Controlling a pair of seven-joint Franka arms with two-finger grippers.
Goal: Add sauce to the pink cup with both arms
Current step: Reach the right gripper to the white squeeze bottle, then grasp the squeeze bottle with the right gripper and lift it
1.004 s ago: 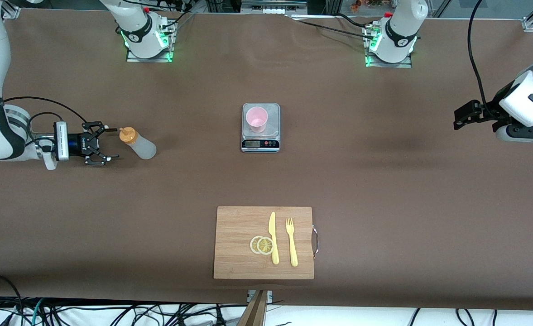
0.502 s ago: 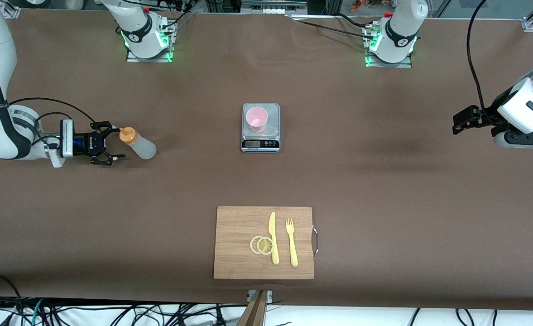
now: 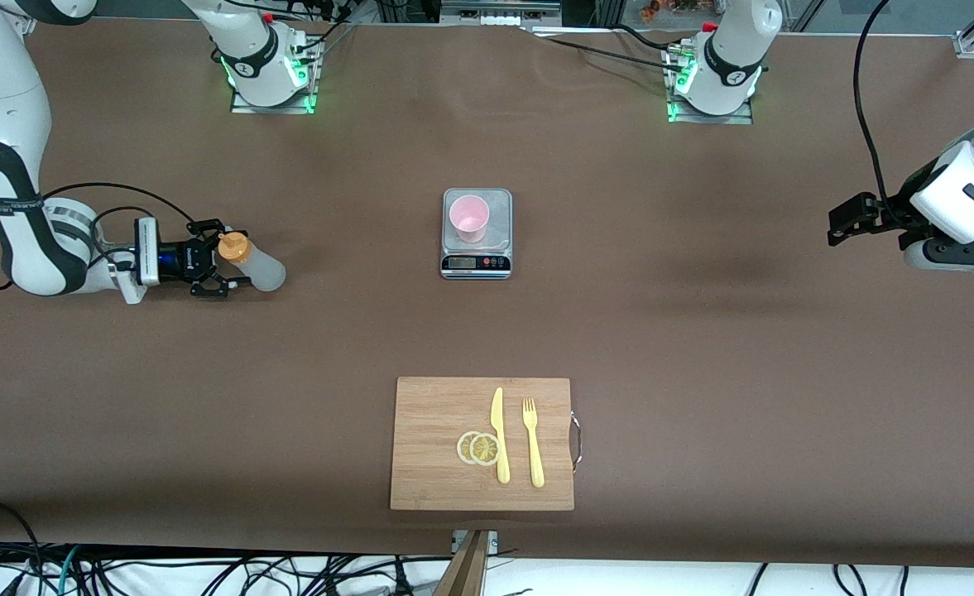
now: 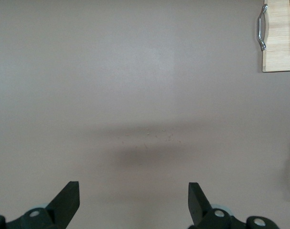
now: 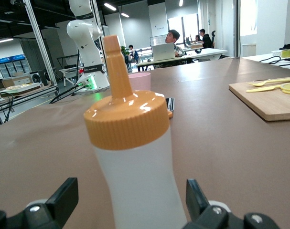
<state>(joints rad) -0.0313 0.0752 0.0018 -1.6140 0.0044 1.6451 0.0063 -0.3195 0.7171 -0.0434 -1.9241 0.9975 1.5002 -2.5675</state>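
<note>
The orange nozzle has to stay free to pour into the pink cup [image 3: 468, 218], so my right gripper needs to grab the sauce bottle by its whitish body [image 3: 261, 267] next.
The sauce [image 3: 253, 263], a whitish squeeze bottle with an orange nozzle cap, stands upright toward the right arm's end of the table. My right gripper [image 3: 233, 259] is low and level there, open, one finger on each side of the bottle's body without pressing it. Its wrist view shows the sauce [image 5: 135, 157] filling the gap of the right gripper [image 5: 131, 195]. The pink cup [image 3: 468, 218] stands on a small scale [image 3: 476, 263] mid-table, and the pink cup [image 5: 140, 81] shows past the nozzle. My left gripper [image 3: 846, 217] waits open over bare table; the left gripper [image 4: 134, 195] holds nothing.
A wooden cutting board [image 3: 437, 447] lies nearer the front camera than the scale. It carries a yellow knife [image 3: 499, 434], a yellow fork [image 3: 533, 443] and two lemon slices [image 3: 478, 448]. A corner of the board [image 4: 281, 47] shows in the left wrist view.
My right gripper has slid along the table toward the sauce, from short of the cap to fingers flanking the bottle. The left arm has barely shifted.
</note>
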